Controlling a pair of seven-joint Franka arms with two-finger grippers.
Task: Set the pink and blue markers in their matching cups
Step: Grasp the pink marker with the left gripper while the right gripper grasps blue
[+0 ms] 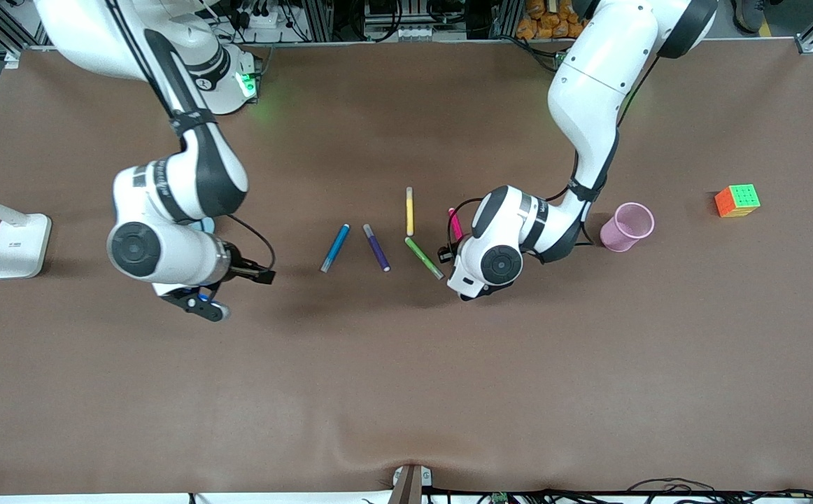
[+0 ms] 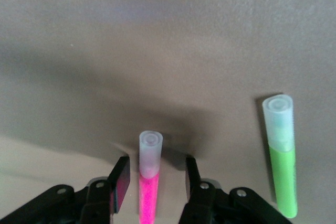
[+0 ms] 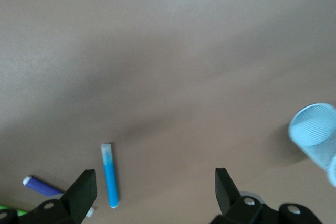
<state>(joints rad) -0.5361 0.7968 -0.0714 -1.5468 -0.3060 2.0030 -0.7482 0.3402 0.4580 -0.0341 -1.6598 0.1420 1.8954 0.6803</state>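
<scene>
I will next use my right gripper to place the blue marker in the blue marker's matching cup [image 3: 314,135], and I will grab the marker by its body [image 3: 111,182] for that.
The pink marker [image 1: 455,224] lies on the brown table, partly under the left wrist. In the left wrist view its magenta body [image 2: 148,195] and pale end lie between the open fingers of my left gripper [image 2: 155,174], which do not touch it. In the front view the left gripper [image 1: 450,246] is low over the marker. The pink cup [image 1: 627,226] stands upright toward the left arm's end. The blue marker [image 1: 335,248] lies free on the table and also shows in the right wrist view [image 3: 109,179]. My right gripper [image 1: 200,304] [image 3: 155,184] is open and empty. The blue cup [image 1: 203,225] [image 3: 317,135] is mostly hidden under the right arm.
A purple pen [image 1: 376,247], a yellow pen [image 1: 410,211] and a green pen [image 1: 424,257] [image 2: 282,171] lie between the two task markers. A colour cube [image 1: 737,200] sits near the left arm's end. A white lamp base [image 1: 18,245] sits at the right arm's end.
</scene>
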